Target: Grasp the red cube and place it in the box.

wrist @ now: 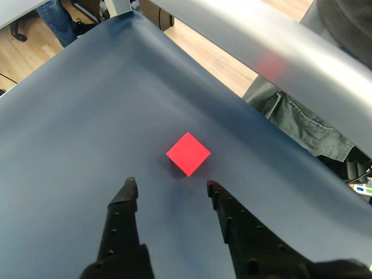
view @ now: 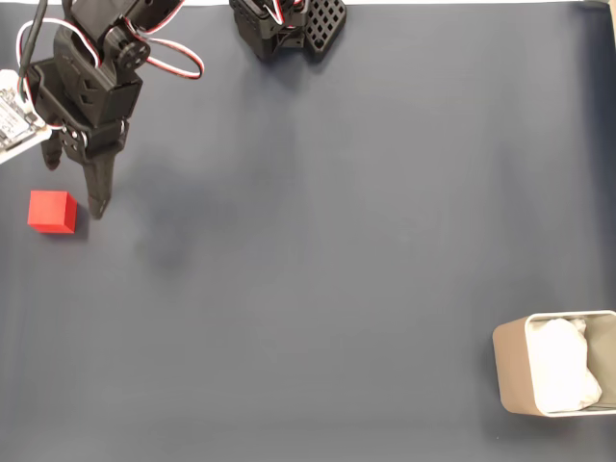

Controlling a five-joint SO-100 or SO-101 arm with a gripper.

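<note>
Next, my gripper grabs the opposite sides of the red cube [view: 52,212], to place it in the beige box.
The red cube [view: 52,212] lies on the dark blue mat near the left edge in the fixed view. My gripper [view: 77,188] hovers just above and to the right of it, open, with one long black finger reaching down beside the cube. In the wrist view the cube [wrist: 188,153] sits a little beyond the gripper [wrist: 171,185], slightly right of the gap's middle, and nothing is between the fingers [wrist: 125,200]. The beige box [view: 510,371] with white crumpled lining stands far off at the bottom right corner.
A black arm base with a grid-patterned part [view: 289,27] sits at the top middle. A white board [view: 12,120] pokes in at the left edge. The mat's edge [wrist: 256,93] lies close behind the cube, with floor and clothing beyond.
</note>
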